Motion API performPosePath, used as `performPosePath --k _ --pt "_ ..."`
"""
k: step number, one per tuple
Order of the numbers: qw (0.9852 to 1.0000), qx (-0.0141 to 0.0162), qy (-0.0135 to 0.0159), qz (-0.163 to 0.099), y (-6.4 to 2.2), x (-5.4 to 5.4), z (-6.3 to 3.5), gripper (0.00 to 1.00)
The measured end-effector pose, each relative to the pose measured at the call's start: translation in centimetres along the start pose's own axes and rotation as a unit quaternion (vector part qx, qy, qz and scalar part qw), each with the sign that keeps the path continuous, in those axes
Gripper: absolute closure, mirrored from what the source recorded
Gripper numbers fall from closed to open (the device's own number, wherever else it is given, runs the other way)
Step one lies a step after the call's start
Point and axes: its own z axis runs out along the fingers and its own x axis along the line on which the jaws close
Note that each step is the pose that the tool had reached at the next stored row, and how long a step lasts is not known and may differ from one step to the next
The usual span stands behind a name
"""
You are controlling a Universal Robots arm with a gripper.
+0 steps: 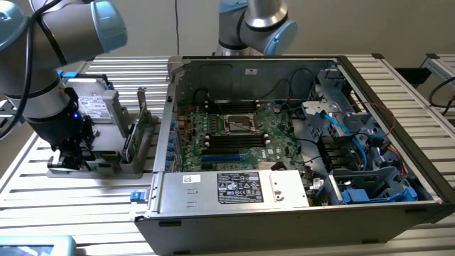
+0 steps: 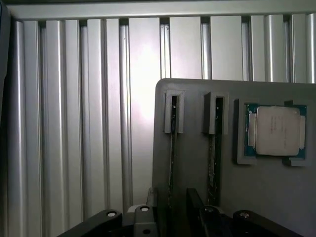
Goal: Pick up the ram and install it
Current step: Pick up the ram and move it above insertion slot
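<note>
My gripper needs to grab the ram by its middle [image 2: 170, 201] next. The ram's contact edge then stays free to go into a black motherboard slot.
Two rams stand on edge in slots of a grey holder plate [image 2: 197, 94]: one ram [image 2: 173, 148] runs down between my fingers, and a second ram [image 2: 213, 158] stands in the neighbouring slot. My gripper [image 2: 173, 200] is open and low over the plate, with one finger on each side of the first stick and a gap left on both sides. In the exterior view my gripper [image 1: 71, 159] is down at the holder [image 1: 106, 166] on the exterior view's left, beside the open computer case [image 1: 284, 213]. The motherboard [image 1: 245, 140] lies inside the case with black slots [image 1: 235, 141] around its socket.
A processor chip [image 2: 276, 131] sits in a pocket of the holder beside the sticks. A larger green card [image 1: 142, 125] stands upright in the holder, on its side toward the case. The base of my arm [image 1: 256, 26] rises behind the case. Cables and drive cages [image 1: 355, 144] crowd the case's right side. The slatted table [image 1: 71, 202] lies below.
</note>
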Motion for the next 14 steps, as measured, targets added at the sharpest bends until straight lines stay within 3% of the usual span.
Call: performPosePath --k 4,7,8,14 --pt "1.0000 0.0000 0.0000 0.000 0.00 0.0 0.12 0.65" --pt "1.0000 -0.0001 0.0002 0.000 0.00 0.0 0.12 0.84" --pt "1.0000 0.0000 -0.0001 0.000 0.00 0.0 0.00 0.84" --pt "1.0000 0.0004 0.0000 0.000 0.05 0.0 -2.63 0.87"
